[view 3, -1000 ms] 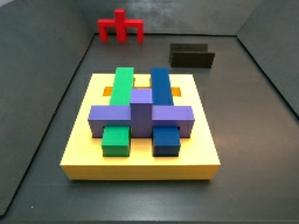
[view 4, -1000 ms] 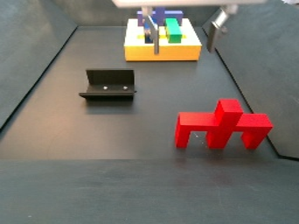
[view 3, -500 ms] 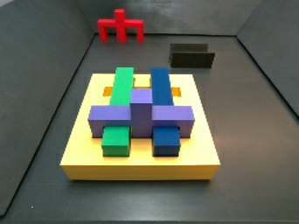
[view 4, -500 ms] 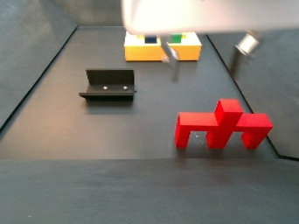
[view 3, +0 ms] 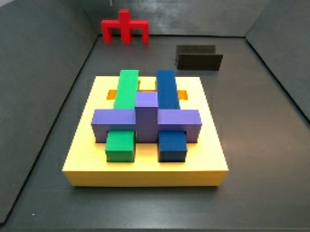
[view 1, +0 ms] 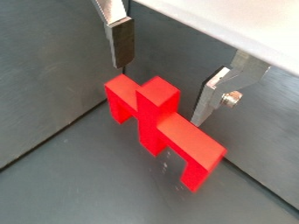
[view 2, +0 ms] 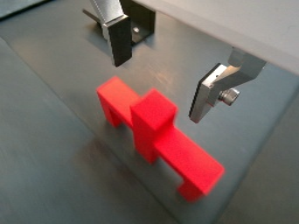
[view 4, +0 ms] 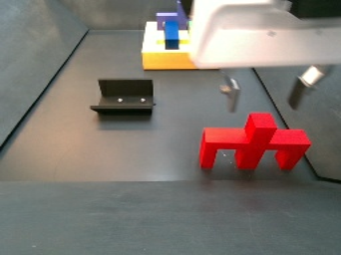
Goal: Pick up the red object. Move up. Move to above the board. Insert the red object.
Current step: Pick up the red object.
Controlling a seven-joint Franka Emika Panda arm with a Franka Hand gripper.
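Note:
The red object's legs need to stay free to slot into the yellow board [view 3: 145, 165]. My gripper should grab the red object by its raised middle block [view 3: 123, 15] next.
The red object [view 4: 253, 142] stands on the dark floor by the side wall, a bar on legs with a raised block in its middle. It also shows in a side view [view 3: 123, 27] and in both wrist views [view 1: 158, 122] [view 2: 152, 136]. My gripper [view 4: 262, 100] is open and empty, just above the red object. In both wrist views the gripper [view 1: 159, 89] [view 2: 160, 87] has one finger on each side of the raised block, not touching it. The yellow board [view 3: 145, 165] lies far from it.
The board [view 4: 167, 60] carries a green bar [view 3: 126, 91], a blue bar [view 3: 166, 91] and a purple cross piece [view 3: 145, 118]. The fixture [view 4: 124, 97] stands on the floor between board and red object, off to one side. Walls enclose the floor.
My gripper has moved across the floor to above the red object and come lower. The red object and the board pieces have not moved.

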